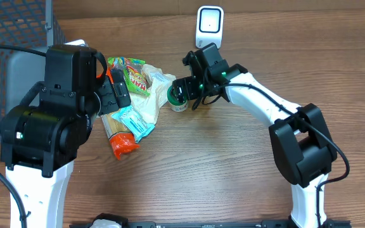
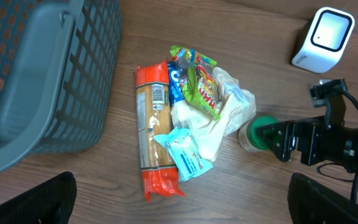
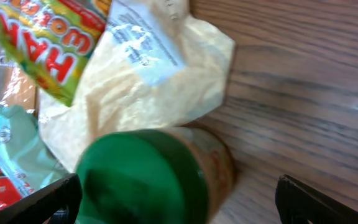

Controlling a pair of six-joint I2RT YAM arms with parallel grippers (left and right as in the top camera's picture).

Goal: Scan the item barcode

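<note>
The robot's right gripper should next hold the jar across its green lid [image 1: 176, 96], so the jar's body stays uncovered to scan at the white barcode scanner [image 1: 209, 24].
A jar with a green lid [image 3: 138, 180] stands upright on the wooden table, lid toward my right wrist. My right gripper [image 3: 179, 200] is open with the jar between its jaws; one finger [image 3: 316, 202] stands clear of the jar's side. From overhead the jar [image 1: 179, 99] sits at the right edge of a pile of packets, with the right gripper [image 1: 186, 90] at it. The white barcode scanner [image 1: 209, 24] stands at the table's far edge. My left gripper [image 2: 182, 205] hangs open above the pile, holding nothing.
The pile holds an orange pasta pack [image 2: 152, 134], a light blue packet [image 2: 185, 155], a green sweets bag [image 2: 202, 84] and a pale bag [image 2: 225, 112]. A grey mesh basket [image 2: 42, 74] stands at the left.
</note>
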